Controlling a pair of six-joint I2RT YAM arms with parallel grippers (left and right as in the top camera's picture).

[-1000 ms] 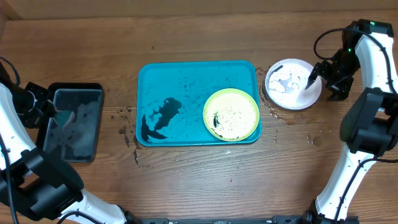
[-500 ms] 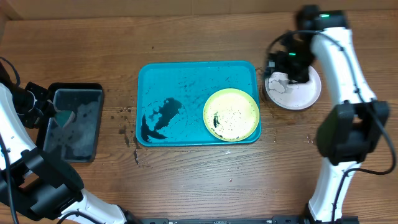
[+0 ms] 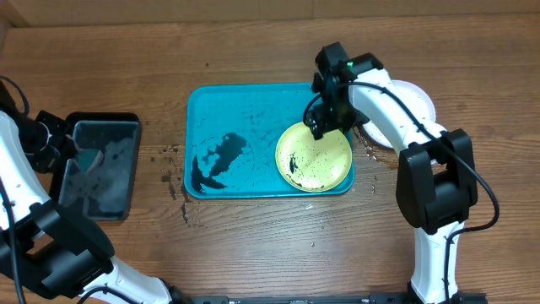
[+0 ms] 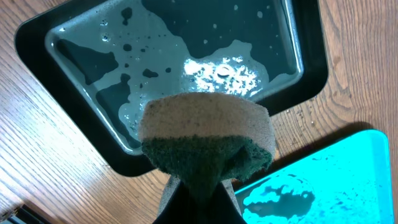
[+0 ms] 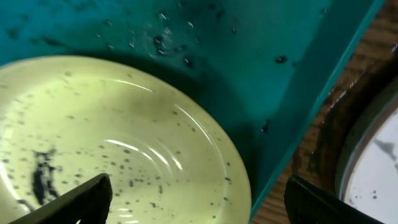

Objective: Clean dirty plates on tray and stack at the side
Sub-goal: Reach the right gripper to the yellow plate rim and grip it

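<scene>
The robot's right gripper will next pinch the speckled plate's rim at its right edge (image 3: 339, 133) (image 5: 234, 157), so the plate's top side stays open for sponging and stacking.
The turquoise tray (image 3: 245, 105) lies mid-table with dark smears and water on it. The yellow-green-rimmed plate (image 3: 314, 160), speckled dark, sits at the tray's right end. My right gripper (image 3: 324, 125) hovers over the plate's far edge, jaws wide open and empty. The right wrist view shows the plate (image 5: 112, 137) between the fingers (image 5: 199, 205) and the tray (image 5: 249, 43). A white plate (image 3: 420, 100) lies right of the tray, half hidden by the arm; I cannot tell whether another plate is under it. My left gripper (image 4: 199, 196) is shut on a sponge (image 4: 205, 134).
A black tray (image 3: 103, 169) holding foamy water stands at the left, and my left gripper (image 3: 63, 145) hangs at its left edge. It also shows in the left wrist view (image 4: 186, 56). Water drops spot the wood around the turquoise tray.
My right arm has swung left from the white plate beside the tray to above the yellow-green plate on the tray. The left arm has not moved.
</scene>
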